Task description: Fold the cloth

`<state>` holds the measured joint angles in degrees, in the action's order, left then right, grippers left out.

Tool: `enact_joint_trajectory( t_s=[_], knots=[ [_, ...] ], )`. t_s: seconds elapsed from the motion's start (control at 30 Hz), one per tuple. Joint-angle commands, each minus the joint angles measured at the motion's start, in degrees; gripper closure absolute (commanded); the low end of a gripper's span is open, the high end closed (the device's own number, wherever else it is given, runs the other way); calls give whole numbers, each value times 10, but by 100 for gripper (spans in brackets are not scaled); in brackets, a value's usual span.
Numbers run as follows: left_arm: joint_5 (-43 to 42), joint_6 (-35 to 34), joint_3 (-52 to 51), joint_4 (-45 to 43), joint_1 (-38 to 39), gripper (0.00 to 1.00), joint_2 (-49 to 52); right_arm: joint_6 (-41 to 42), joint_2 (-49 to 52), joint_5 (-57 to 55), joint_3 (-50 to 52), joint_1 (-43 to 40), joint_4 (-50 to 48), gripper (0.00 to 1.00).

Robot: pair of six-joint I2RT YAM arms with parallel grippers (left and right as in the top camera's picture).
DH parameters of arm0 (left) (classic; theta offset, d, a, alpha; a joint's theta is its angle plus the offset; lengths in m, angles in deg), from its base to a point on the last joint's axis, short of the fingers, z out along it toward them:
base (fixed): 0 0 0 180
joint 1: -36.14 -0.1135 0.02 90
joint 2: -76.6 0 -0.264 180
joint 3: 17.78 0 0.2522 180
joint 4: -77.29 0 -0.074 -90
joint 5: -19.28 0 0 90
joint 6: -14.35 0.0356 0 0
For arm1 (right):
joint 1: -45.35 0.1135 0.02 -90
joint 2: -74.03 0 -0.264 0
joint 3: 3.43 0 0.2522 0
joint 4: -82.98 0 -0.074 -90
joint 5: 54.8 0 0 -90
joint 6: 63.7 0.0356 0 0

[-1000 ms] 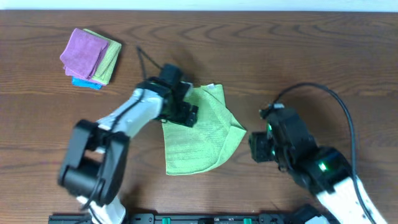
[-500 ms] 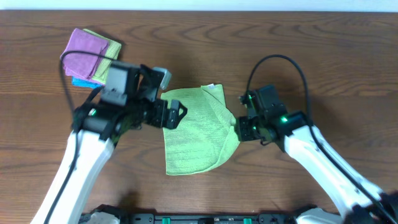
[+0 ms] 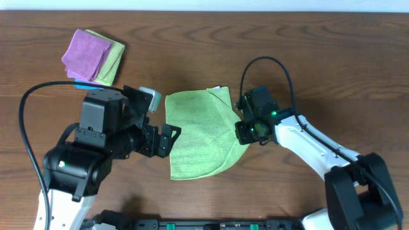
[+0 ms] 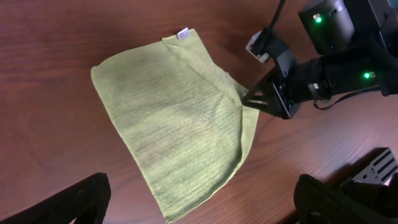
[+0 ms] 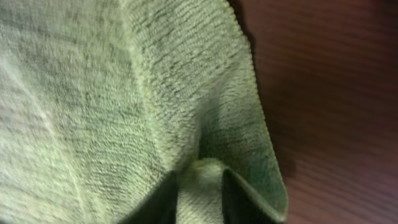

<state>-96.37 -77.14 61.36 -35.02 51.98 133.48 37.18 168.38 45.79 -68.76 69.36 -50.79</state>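
I should press the closed fingers of my left gripper down on the cloth near its far corner (image 3: 169, 98) (image 4: 97, 72) opposite the doubled-over side next. That will hold the cloth in place so it can be spread flat and folded.
The lime-green cloth (image 3: 198, 135) lies partly folded on the brown table, its right side doubled over. At that right edge my right gripper (image 3: 241, 131) is shut on a pinched ridge of the cloth (image 5: 200, 190), which bulges up between its dark fingers (image 5: 239, 202). To the left of the cloth, and clear of it, my left gripper (image 3: 165, 139) stands open and empty. In the left wrist view the cloth (image 4: 174, 112) lies ahead, the wide-apart fingertips (image 4: 68, 202) sit at the bottom corners, and the right gripper (image 4: 252, 98) touches the cloth's edge.
A stack of small cloths (image 3: 92, 56), purple over yellow-green and blue, lies at the back left. A black cable (image 3: 268, 64) loops above the right arm. The table's front rail (image 3: 211, 225) runs along the bottom.
My right gripper has moved left to the cloth's right edge and closed on it. My left arm has risen well up and drawn back to the left.
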Motion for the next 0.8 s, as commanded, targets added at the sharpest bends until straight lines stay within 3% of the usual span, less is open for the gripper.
enact_joint_trajectory(
  t_s=[0.0, 0.27, 0.4, 0.77],
  knots=[
    [8, 2, 4, 3, -2, 5, 1, -7, 5, 4, -1, -4, 2, 96],
    [42, 2, 3, 10, -2, 5, 2, -1, -12, -2, -20, -6, 71, 98],
    [53, 2, 2, 18, -2, 5, 15, 50, -32, -51, -43, -13, 137, 98],
    [47, 2, -5, 27, -1, 5, 66, 164, -36, -47, -43, -13, 283, 99]
  ],
)
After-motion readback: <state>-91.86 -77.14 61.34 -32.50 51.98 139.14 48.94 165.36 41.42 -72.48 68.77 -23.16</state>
